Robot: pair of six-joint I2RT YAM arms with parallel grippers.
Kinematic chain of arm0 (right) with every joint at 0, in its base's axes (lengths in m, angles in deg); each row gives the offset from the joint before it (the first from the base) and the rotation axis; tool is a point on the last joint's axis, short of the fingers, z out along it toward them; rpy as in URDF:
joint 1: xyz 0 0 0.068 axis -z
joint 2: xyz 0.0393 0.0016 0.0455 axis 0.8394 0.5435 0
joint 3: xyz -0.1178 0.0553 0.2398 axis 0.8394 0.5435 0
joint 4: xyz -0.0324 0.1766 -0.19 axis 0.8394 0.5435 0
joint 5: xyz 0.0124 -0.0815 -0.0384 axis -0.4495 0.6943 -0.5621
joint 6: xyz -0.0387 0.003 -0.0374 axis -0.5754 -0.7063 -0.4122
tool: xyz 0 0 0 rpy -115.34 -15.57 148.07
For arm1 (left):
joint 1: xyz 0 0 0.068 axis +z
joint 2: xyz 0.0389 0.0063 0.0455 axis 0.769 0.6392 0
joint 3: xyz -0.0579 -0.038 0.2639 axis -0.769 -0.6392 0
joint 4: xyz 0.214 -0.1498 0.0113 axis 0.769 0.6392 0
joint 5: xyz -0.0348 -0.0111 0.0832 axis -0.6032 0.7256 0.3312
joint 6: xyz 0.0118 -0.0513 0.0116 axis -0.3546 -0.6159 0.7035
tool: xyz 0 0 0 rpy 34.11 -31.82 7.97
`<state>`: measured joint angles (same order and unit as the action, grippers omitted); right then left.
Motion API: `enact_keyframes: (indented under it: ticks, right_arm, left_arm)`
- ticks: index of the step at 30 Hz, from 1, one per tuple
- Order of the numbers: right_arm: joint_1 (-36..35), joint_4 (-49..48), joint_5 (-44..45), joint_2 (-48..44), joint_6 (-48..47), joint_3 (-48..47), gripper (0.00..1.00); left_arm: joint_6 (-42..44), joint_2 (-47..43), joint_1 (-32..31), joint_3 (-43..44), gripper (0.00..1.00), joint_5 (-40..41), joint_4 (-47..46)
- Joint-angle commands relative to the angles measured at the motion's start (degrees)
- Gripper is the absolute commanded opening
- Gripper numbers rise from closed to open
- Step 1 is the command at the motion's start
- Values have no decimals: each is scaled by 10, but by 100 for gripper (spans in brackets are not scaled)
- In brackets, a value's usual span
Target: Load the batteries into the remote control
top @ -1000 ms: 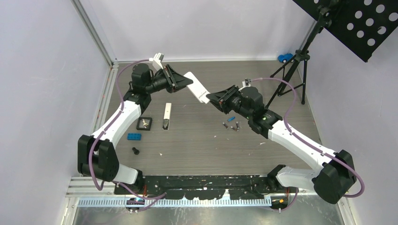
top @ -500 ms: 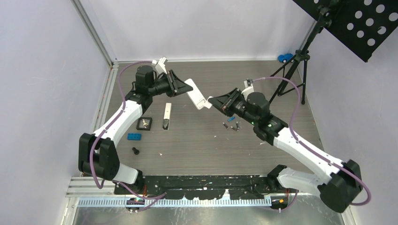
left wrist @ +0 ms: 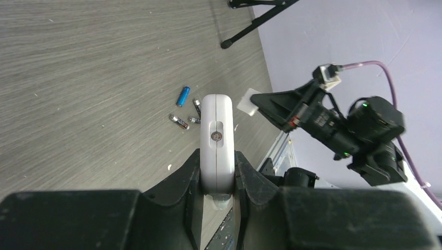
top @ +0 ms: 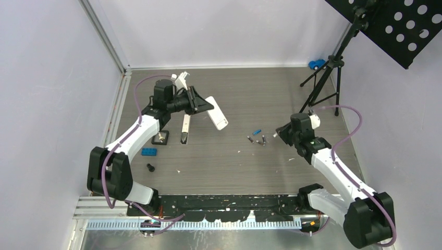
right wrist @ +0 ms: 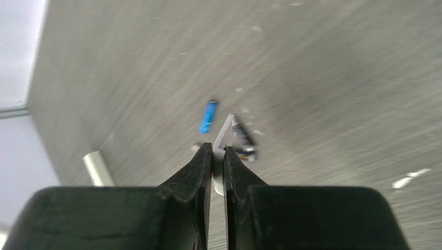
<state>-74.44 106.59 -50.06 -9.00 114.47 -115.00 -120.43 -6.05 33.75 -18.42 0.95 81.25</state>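
Observation:
The white flat piece (right wrist: 224,135) is on edge above the table and would fall beside the batteries if my right gripper opened now, so it is too early to release. I should lower it about 8 cm and move it about 4 cm back toward my base first, then let go.
My left gripper (top: 202,103) is shut on one end of a white remote (top: 217,113), held above the table; in the left wrist view the remote (left wrist: 217,136) stands between my fingers. My right gripper (top: 280,133) is shut on a thin white flat piece (right wrist: 224,135), low over the table right of the batteries. Three small dark batteries (top: 257,139) lie on the table, also seen in the left wrist view (left wrist: 179,122) and the right wrist view (right wrist: 243,137). A small blue cylinder (top: 256,132) lies beside them.
A second slim remote (top: 185,128) lies left of centre. A small black square tray (top: 160,137), a blue brick (top: 148,151) and a black knob (top: 150,167) lie at the left. A black tripod stand (top: 324,78) and a blue toy (top: 315,64) stand far right.
My right gripper has pulled away from the white remote, moving right and towards me with the thin white piece in it. My left gripper has shifted the remote slightly nearer.

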Motion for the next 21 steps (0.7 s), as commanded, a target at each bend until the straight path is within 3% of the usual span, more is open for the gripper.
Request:
enact_keyframes:
  ticks: [1,6,10,12,16,21]
  right_arm:
    - [40,-33,-4,-5,-23,44,0]
    - [65,-128,-65,-2,13,124,0]
    - [69,-145,-77,6,38,160,7]
    - [69,-128,-69,4,49,166,15]
    - [69,-51,-16,-18,62,161,41]
    - [69,59,44,-50,49,125,59]
  left_arm:
    - [-4,-31,-13,-10,0,-27,-45]
    - [-10,-45,-23,-21,0,-42,-46]
    - [-12,-55,-26,-25,0,-46,-46]
    - [-15,-60,-26,-25,0,-53,-45]
    - [-19,-69,-27,-26,0,-51,-46]
    - [-21,-70,-28,-21,0,-51,-45]
